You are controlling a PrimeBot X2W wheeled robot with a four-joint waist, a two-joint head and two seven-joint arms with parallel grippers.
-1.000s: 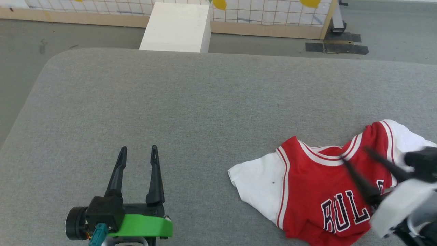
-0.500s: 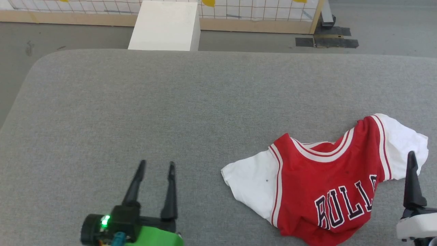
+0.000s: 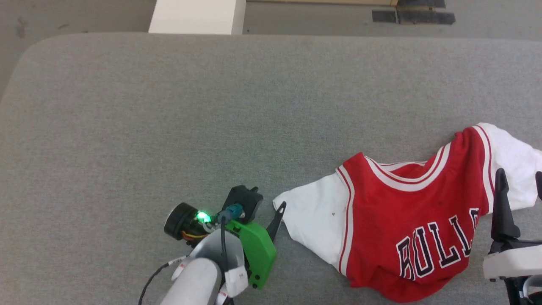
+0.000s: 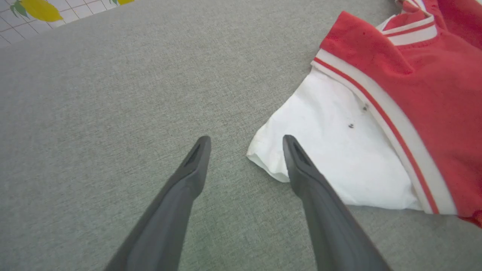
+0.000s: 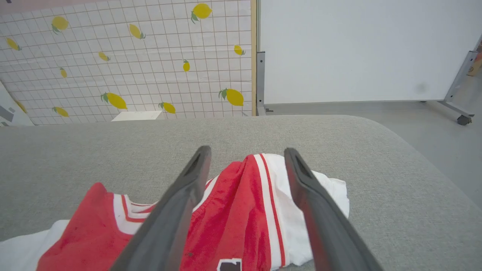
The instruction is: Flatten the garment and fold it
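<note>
Next, the right gripper grabs the other white sleeve by its cuff end [image 3: 537,175], to help flatten the crumpled red jersey [image 3: 411,223].
The red jersey [image 3: 415,212] lies crumpled at the right of the grey padded table [image 3: 169,106], black letters facing up. Its white left sleeve [image 3: 313,216] spreads toward my left gripper [image 3: 271,201]. That gripper [image 4: 244,141] is open and low over the table. The sleeve's corner [image 4: 263,154] lies between its fingers, close to the right one. My right gripper [image 3: 520,180] is open over the jersey's right side. In the right wrist view it [image 5: 246,150] hovers above the red shoulder [image 5: 241,195] and the other white sleeve [image 5: 316,192], holding nothing.
A white box [image 3: 194,17] stands on the floor past the table's far edge, with dark tape patches [image 3: 413,16] to its right. A lemon-patterned wall [image 5: 131,56] and a white panel [image 5: 357,49] stand beyond. Bare table stretches left of the jersey.
The head camera has tilted down. My left gripper swung right and turned toward the white sleeve's corner. My right gripper came off the jersey's front and now points forward, held about level, at its right side.
</note>
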